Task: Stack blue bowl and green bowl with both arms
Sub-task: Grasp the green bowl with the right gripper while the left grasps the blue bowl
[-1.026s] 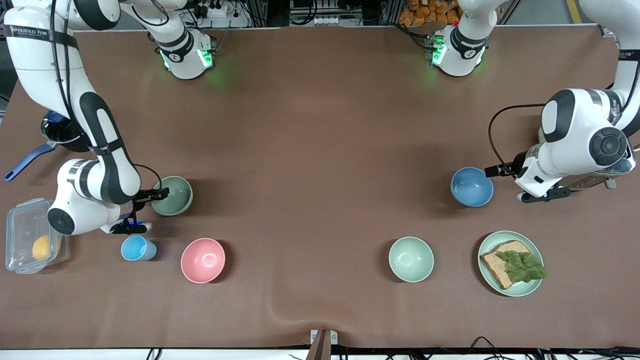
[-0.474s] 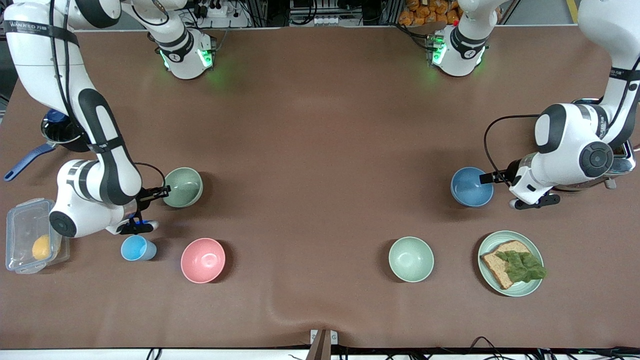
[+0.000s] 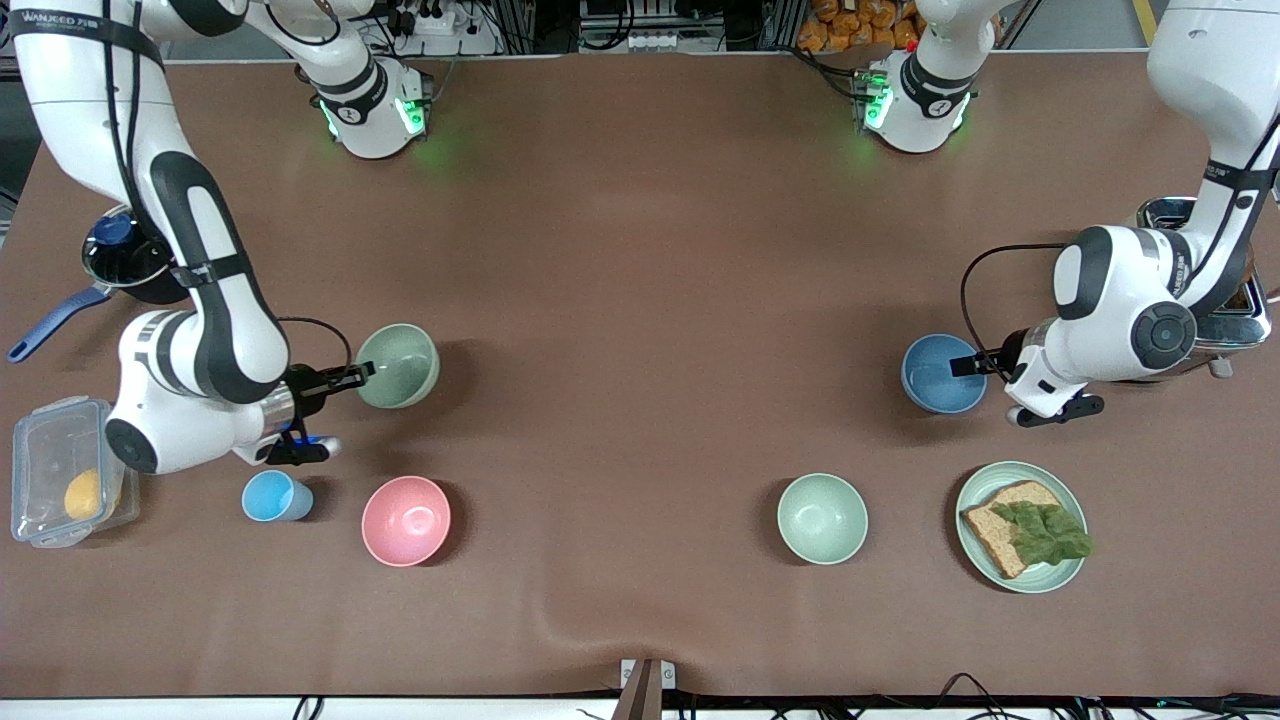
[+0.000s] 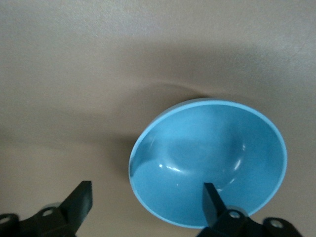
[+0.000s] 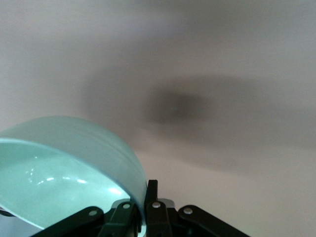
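The blue bowl should be gripped next by its rim (image 3: 976, 355) with my left gripper, so that I can then stack it with the green bowl.
The sage-green bowl (image 3: 397, 366) hangs tilted a little above the table at the right arm's end. My right gripper (image 3: 356, 378) is shut on its rim, and the right wrist view shows the bowl (image 5: 64, 168) pinched between the closed fingers (image 5: 150, 195). The blue bowl (image 3: 940, 373) sits on the table at the left arm's end. My left gripper (image 3: 970, 366) is open at its rim. In the left wrist view one finger (image 4: 213, 200) is inside the blue bowl (image 4: 207, 158) and the other finger (image 4: 81, 197) is outside it.
A pink bowl (image 3: 405, 520), a small light-blue cup (image 3: 275, 496), a paler mint bowl (image 3: 822, 518) and a plate with bread (image 3: 1030, 575) lie nearer the front camera. A clear container (image 3: 40, 440) and a pan (image 3: 120, 262) sit by the right arm, a toaster (image 3: 1245, 310) by the left arm.
My right gripper has carried the green bowl up and toward the table's middle. My left gripper has come down to the blue bowl's rim, still open.
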`<control>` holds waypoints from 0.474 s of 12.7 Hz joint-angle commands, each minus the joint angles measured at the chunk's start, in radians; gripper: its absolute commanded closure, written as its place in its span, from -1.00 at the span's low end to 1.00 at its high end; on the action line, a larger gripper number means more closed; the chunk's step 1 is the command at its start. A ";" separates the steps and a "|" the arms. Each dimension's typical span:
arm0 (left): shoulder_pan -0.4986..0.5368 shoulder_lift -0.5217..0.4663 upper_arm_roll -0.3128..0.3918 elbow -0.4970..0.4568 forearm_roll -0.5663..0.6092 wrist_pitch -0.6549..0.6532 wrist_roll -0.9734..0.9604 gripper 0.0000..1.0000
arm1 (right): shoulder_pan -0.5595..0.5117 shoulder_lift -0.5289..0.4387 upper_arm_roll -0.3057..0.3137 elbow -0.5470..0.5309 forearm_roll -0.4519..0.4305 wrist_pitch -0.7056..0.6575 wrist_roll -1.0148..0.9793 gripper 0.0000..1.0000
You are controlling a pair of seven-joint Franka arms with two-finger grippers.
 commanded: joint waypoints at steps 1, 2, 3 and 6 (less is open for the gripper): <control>0.007 0.007 -0.007 0.001 0.027 0.012 -0.030 -0.58 | 0.079 -0.013 0.000 0.013 0.068 0.004 0.151 1.00; 0.007 0.008 -0.007 0.001 0.027 0.014 -0.030 -0.53 | 0.105 -0.007 0.000 0.024 0.100 0.004 0.199 1.00; 0.007 0.016 -0.007 0.001 0.027 0.016 -0.030 -0.42 | 0.143 -0.005 0.000 0.033 0.121 0.013 0.242 1.00; 0.008 0.023 -0.007 0.001 0.029 0.023 -0.030 -0.21 | 0.249 0.001 0.000 0.061 0.139 0.102 0.418 1.00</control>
